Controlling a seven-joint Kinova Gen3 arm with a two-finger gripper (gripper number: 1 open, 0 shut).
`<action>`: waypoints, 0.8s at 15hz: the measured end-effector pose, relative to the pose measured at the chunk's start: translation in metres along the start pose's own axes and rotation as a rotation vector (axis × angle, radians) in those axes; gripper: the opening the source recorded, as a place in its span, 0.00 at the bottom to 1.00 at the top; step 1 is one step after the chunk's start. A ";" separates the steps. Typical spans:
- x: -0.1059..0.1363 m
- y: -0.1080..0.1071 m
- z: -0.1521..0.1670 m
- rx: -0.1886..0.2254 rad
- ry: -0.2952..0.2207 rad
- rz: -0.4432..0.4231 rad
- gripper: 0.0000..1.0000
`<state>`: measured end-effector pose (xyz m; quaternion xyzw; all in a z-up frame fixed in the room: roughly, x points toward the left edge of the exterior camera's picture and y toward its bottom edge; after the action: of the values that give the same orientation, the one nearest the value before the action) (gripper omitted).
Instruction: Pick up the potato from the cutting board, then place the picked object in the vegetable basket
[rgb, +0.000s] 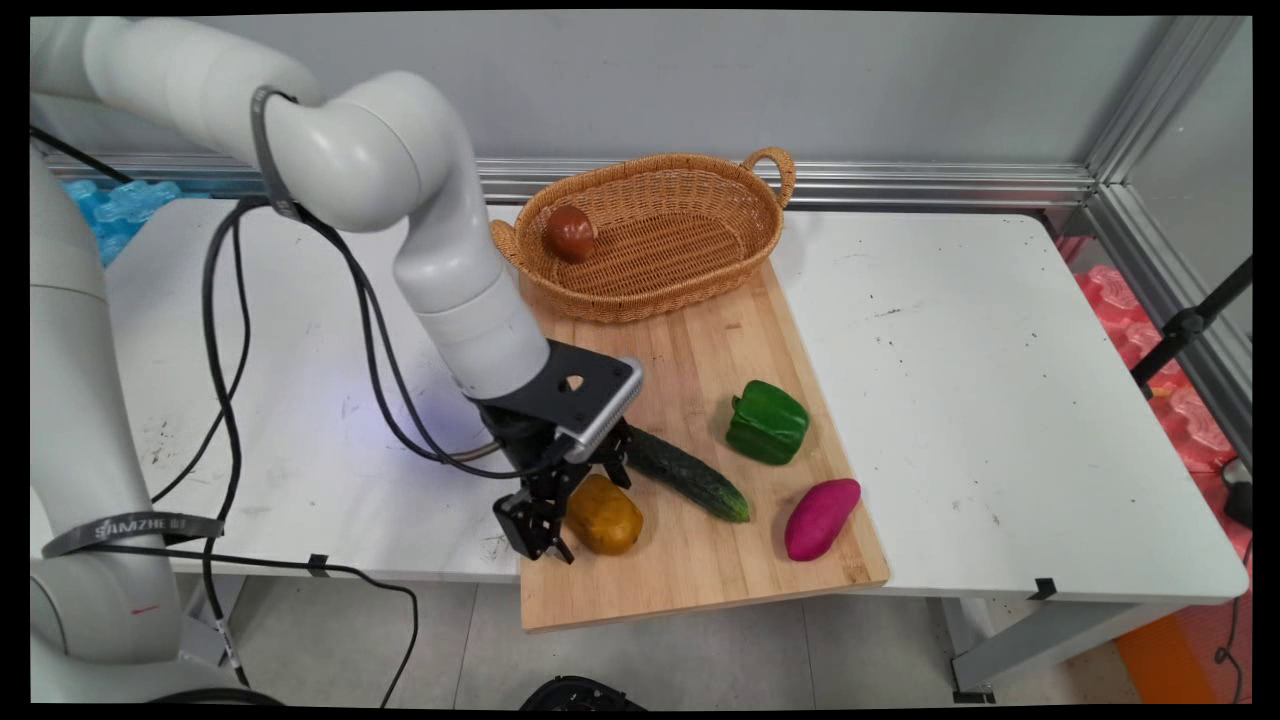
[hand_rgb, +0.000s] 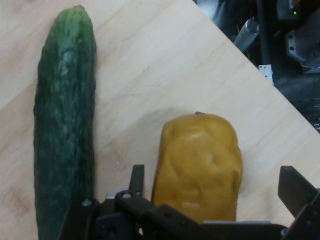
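The yellow-brown potato has to go into the wicker basket, so my gripper will next grip it around its lumpy middle (rgb: 605, 516).
My gripper (rgb: 572, 500) is low over the near left corner of a wooden cutting board (rgb: 700, 360). It stands open astride an ochre-yellow lumpy vegetable (rgb: 607, 517) that lies on the board. In the hand view the vegetable (hand_rgb: 199, 165) sits between the two fingertips, close to the left finger (hand_rgb: 137, 176), with a gap to the right one (hand_rgb: 296, 189). A dark green cucumber (rgb: 690, 475) lies just beyond the gripper, and the hand view shows the cucumber (hand_rgb: 65, 120) lying alongside the vegetable without touching it.
A green bell pepper (rgb: 767, 422) and a purple sweet potato (rgb: 821, 518) lie on the board's right half. A wicker basket (rgb: 650, 162) at the board's far end holds a round brown thing (rgb: 570, 233). The board overhangs the table's near edge (rgb: 400, 570).
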<state>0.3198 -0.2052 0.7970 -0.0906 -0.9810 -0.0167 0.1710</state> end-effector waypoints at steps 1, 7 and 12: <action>0.001 -0.001 0.003 -0.001 -0.004 0.002 1.00; 0.005 -0.005 0.010 -0.009 -0.017 0.020 0.00; 0.006 -0.002 0.001 -0.019 -0.020 0.053 0.00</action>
<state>0.3135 -0.2056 0.7983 -0.1184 -0.9797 -0.0206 0.1606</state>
